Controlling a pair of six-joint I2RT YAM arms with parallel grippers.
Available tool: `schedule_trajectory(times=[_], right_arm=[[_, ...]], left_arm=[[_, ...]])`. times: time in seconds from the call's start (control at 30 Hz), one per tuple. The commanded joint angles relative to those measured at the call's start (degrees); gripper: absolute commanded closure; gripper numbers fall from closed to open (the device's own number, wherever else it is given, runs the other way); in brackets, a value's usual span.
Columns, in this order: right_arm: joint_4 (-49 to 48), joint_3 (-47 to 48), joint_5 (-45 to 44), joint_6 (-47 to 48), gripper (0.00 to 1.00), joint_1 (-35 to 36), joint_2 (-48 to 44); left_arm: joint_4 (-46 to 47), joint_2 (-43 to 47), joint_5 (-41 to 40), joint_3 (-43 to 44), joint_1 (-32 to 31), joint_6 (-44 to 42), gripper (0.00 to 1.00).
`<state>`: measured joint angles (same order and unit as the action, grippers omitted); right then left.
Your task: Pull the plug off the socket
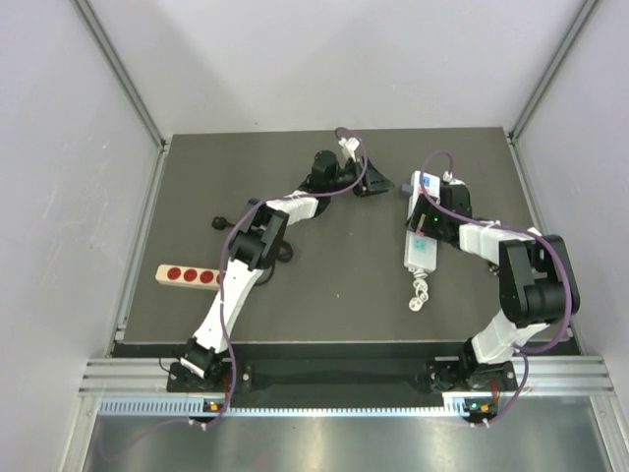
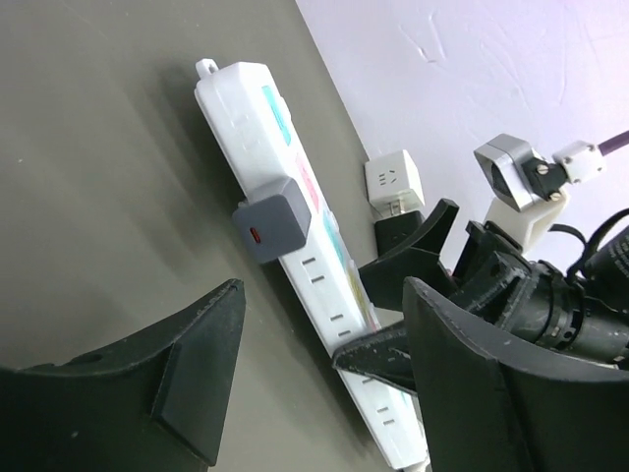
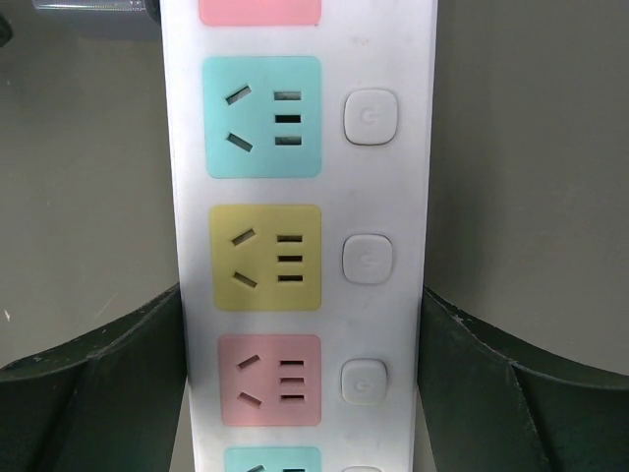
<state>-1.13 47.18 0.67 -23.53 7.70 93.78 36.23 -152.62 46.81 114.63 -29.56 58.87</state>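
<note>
The grey plug (image 1: pixel 404 187) needs to be held by its opposite sides next, so my left gripper should take hold of it there to pull it straight off the socket.
The socket (image 1: pixel 421 254) is a long white strip with pink, cyan and yellow faces, lying at the right of the mat. My right gripper (image 1: pixel 425 218) is shut on it, and in the right wrist view the fingers press both long edges of the socket (image 3: pixel 393 177) around my right gripper (image 3: pixel 303 295). A grey plug (image 2: pixel 273 228) with a small red mark sits on the socket's (image 2: pixel 251 108) slotted side face. My left gripper (image 2: pixel 322 295) stands open just short of it with nothing between its fingers. From above, the plug (image 1: pixel 404 187) is just right of the left gripper (image 1: pixel 378 184).
A beige strip with red round spots (image 1: pixel 187 274) lies at the mat's left edge. A black cable end (image 1: pixel 218 222) lies near the left arm. A white cube adapter (image 2: pixel 393 182) sits beyond the socket. The socket's coiled cord (image 1: pixel 421 293) trails toward me. Walls enclose the mat.
</note>
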Motion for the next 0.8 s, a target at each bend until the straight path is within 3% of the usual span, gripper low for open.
schedule_trajectory(times=[0.0,0.27,0.43,0.77], right_arm=[[-4.15,0.90,2.94,0.76,1.00,0.03,0.70],[-4.23,1.25,3.03,0.68,1.00,-0.06,0.97],[-4.32,1.25,3.02,0.50,1.00,0.03,1.06],[-3.89,1.69,3.20,0.59,1.00,0.03,1.58]], left_arm=[[-0.53,-0.93,-1.45,3.75,-1.02,-0.95,0.30],[-9.15,-3.47,-6.46,8.33,-2.43,-2.89,0.35],[-10.12,-4.27,-7.69,9.47,-2.43,-2.71,0.42],[-9.69,-7.34,-8.05,13.43,-3.31,-0.60,0.41]])
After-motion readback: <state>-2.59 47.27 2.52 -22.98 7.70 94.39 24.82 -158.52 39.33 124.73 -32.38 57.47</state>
